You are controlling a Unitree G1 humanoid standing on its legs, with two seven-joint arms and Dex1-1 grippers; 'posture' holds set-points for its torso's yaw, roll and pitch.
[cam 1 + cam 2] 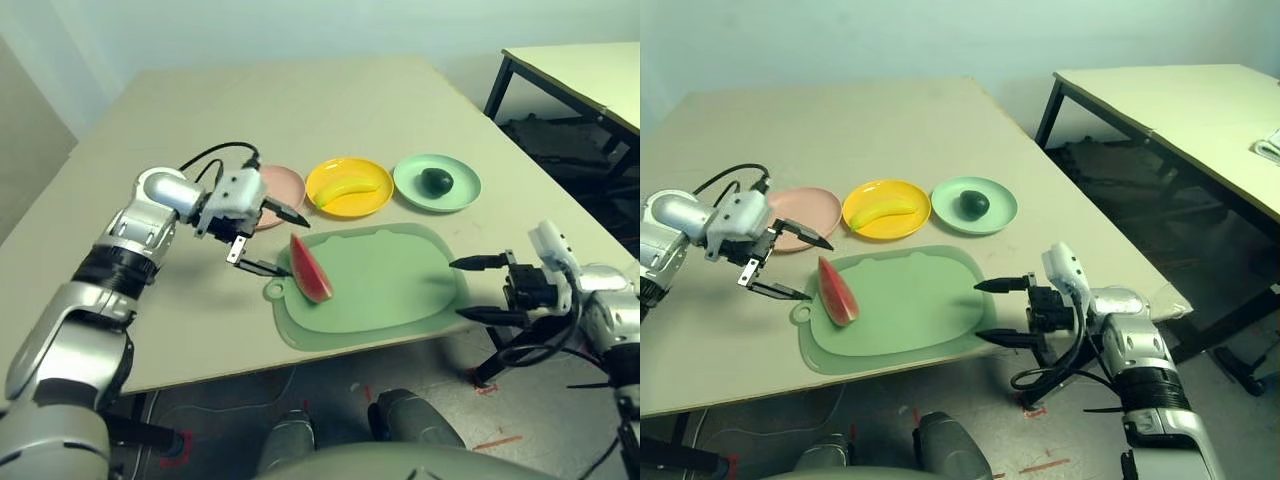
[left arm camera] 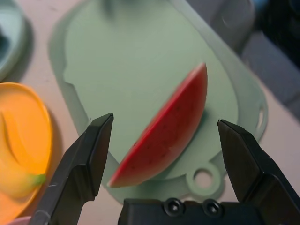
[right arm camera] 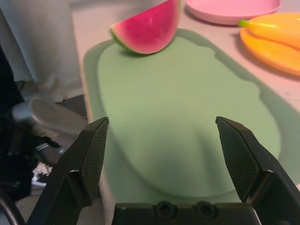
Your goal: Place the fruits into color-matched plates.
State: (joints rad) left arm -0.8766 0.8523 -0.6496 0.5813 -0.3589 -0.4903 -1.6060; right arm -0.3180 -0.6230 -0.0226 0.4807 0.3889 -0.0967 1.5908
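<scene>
Green mat shows between my left gripper's fingers and the red watermelon wedge (image 1: 310,268) below, so it is too early to close. The gripper lowers, as closing before that would miss.
The red watermelon wedge (image 1: 310,268) lies on the left part of a pale-green mat (image 1: 390,295). My left gripper (image 1: 295,247) hovers open just left of the wedge, one finger on each side of its near end without touching it; in the left wrist view the wedge (image 2: 168,133) sits between the fingers. Behind the gripper, the pink plate (image 1: 285,183) holds nothing. The banana (image 1: 350,187) lies in the yellow plate (image 1: 325,203). The avocado (image 1: 436,181) rests in the mint green plate (image 1: 465,192). At the mat's right edge, my right gripper (image 1: 456,289) stands open and empty.
The three plates stand in a row behind the mat. The table's front edge (image 1: 230,372) runs just below the mat, and its right edge passes close to my right gripper. A second table (image 1: 1180,100) stands at the back right. A black cable (image 1: 215,155) loops over my left wrist.
</scene>
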